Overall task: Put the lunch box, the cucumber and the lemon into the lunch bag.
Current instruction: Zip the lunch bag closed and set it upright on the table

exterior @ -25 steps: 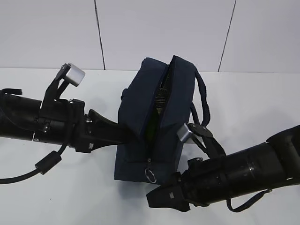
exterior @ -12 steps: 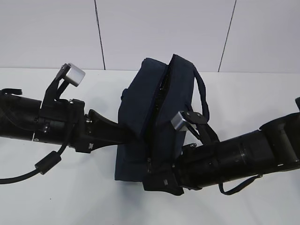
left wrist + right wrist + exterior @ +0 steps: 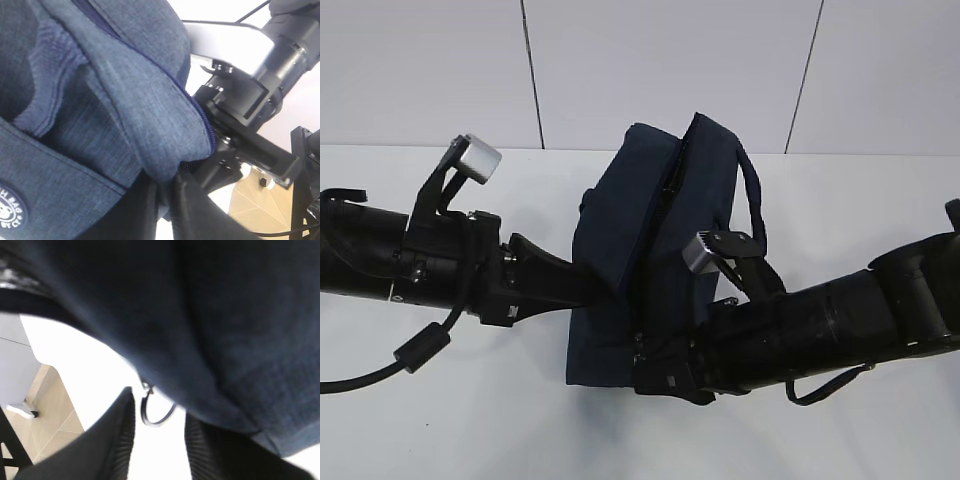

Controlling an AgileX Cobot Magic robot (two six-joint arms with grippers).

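My right gripper should grab the zipper pull by its dark loop (image 3: 155, 423), because the loop hangs free while the pull's slider sits tight against the navy fabric (image 3: 172, 372).
The dark navy lunch bag (image 3: 655, 215) stands in the middle of the white table, its top slit almost shut. My left gripper (image 3: 167, 184) is shut on a fold of the bag's fabric (image 3: 150, 125) at its left lower side (image 3: 588, 290). My right gripper (image 3: 650, 368) is pressed against the bag's near end. In the right wrist view its two fingers (image 3: 112, 440) stand apart on either side of the zipper's metal ring pull (image 3: 156, 412), without touching it. The lunch box, the cucumber and the lemon are out of view.
The bag's loop handles (image 3: 757, 215) hang on its right side, over my right arm. Bare white table (image 3: 440, 420) lies to the left and front, with a white panelled wall (image 3: 670, 60) behind. My right arm's wrist (image 3: 250, 100) shows close by in the left wrist view.
My right gripper has moved left and up to the bag's near end, now covering the ring pull, and its jaws have narrowed. The bag's top slit has narrowed. The left arm has not moved.
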